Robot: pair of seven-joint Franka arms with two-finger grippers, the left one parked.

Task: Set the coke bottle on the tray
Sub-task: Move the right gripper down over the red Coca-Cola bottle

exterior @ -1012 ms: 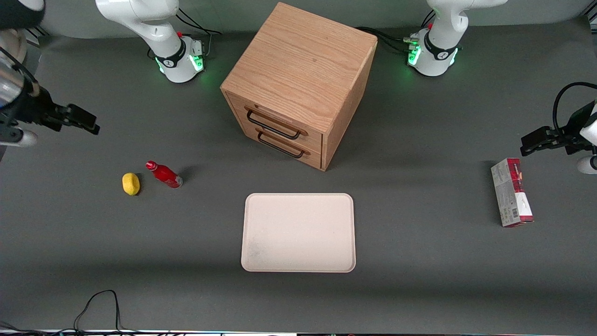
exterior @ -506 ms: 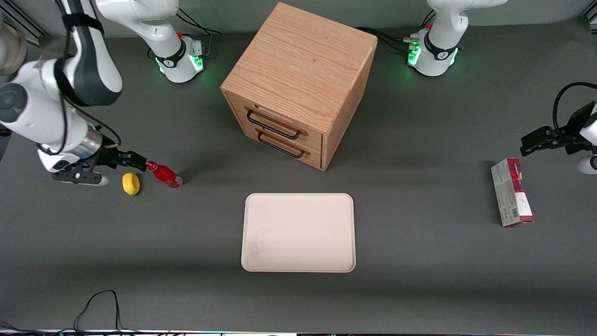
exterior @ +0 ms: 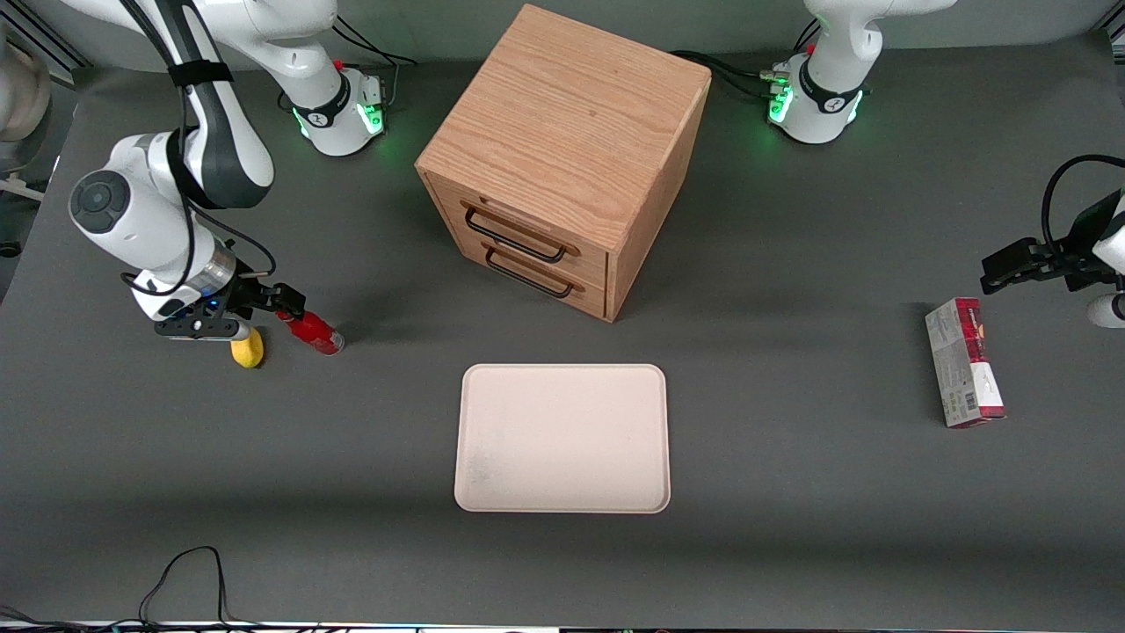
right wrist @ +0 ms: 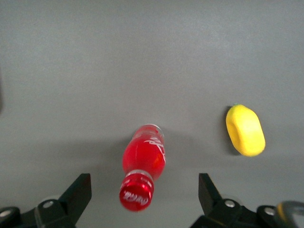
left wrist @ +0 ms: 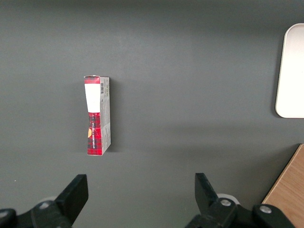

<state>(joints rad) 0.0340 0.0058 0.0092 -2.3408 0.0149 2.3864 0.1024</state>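
My right gripper is to grab the bottle by its red cap end (right wrist: 136, 190) next, so that it can place the coke bottle on the tray.
The coke bottle (exterior: 316, 332) is small and bright red with a red cap, and stands upright on the dark table toward the working arm's end. In the right wrist view its cap (right wrist: 137, 192) faces the camera. My right gripper (exterior: 288, 309) is open and hangs just above the bottle's cap. In the right wrist view the gripper (right wrist: 144, 192) has its two black fingers well apart on either side of the cap, not touching it. The cream tray (exterior: 562, 438) lies bare, nearer the front camera than the wooden cabinet.
A yellow lemon-like lump (exterior: 248, 350) lies close beside the bottle, partly under my wrist; it also shows in the right wrist view (right wrist: 245, 130). A wooden two-drawer cabinet (exterior: 562, 158) stands mid-table. A red-and-grey carton (exterior: 964, 362) lies toward the parked arm's end.
My right arm has swung in from the table's edge and come down over the bottle's cap. The bottle, the lump and the tray have not moved.
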